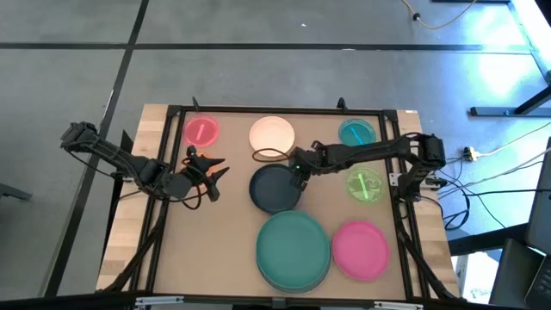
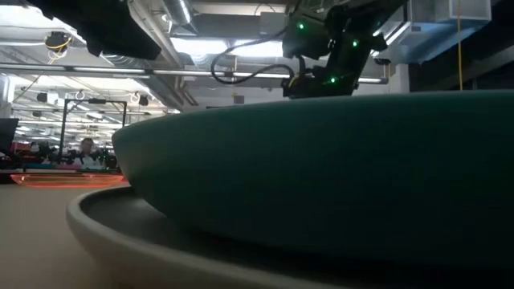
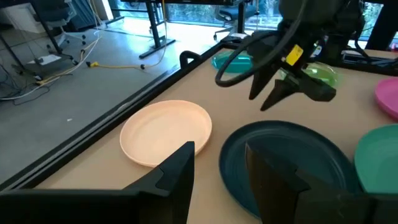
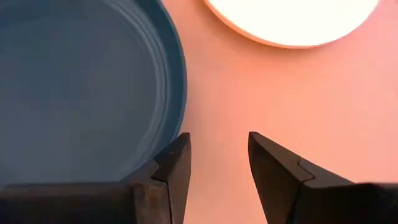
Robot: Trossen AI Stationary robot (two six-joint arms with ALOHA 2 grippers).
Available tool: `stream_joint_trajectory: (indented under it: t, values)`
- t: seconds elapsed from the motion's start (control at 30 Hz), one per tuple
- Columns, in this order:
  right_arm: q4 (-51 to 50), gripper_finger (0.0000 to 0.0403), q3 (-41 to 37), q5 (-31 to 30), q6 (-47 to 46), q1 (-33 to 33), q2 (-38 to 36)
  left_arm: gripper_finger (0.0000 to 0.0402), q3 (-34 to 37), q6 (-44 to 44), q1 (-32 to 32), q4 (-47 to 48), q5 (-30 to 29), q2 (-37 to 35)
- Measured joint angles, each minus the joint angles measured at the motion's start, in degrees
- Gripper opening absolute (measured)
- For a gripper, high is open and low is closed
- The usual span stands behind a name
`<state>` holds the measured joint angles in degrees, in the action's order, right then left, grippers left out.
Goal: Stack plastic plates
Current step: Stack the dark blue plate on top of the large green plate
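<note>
I will grab the dark grey plate by its rim (image 4: 177,106) next with my right gripper, to stack it onto the teal plate.
A dark grey plate (image 1: 274,189) lies flat mid-table, with a cream plate (image 1: 272,133) just beyond it. My right gripper (image 1: 299,175) hovers open over the dark plate's far right rim (image 4: 177,93), slanting down; its fingers (image 4: 177,165) hold nothing. My left gripper (image 1: 209,164) stands open left of the dark plate (image 3: 286,162), above the table, facing the cream plate (image 3: 166,132) and my right gripper (image 3: 292,93). A large teal plate (image 1: 294,248) rests on a grey plate (image 2: 120,241) at the near edge.
A large pink plate (image 1: 360,250) lies near right. Small translucent plates lie flat: pink (image 1: 201,131) far left, blue (image 1: 356,132) far right, green (image 1: 365,186) at the right. A black frame (image 1: 284,110) rims the table. Bare tabletop shows at near left.
</note>
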<state>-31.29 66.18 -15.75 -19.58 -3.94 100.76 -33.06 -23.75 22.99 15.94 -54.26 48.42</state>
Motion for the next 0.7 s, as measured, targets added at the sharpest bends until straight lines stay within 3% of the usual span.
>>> stream_joint_trajectory:
  t: [0.3,0.7]
  values:
    - [11.0,0.0152,-5.6,4.9,-1.7,0.2,0.0,0.0137,0.0,-0.1,-0.4,0.0,0.0,0.0]
    - [14.5,0.0152,-6.0,6.4,-0.6,0.2,4.0,0.0137,0.0,-0.1,-0.4,0.4,0.0,0.0]
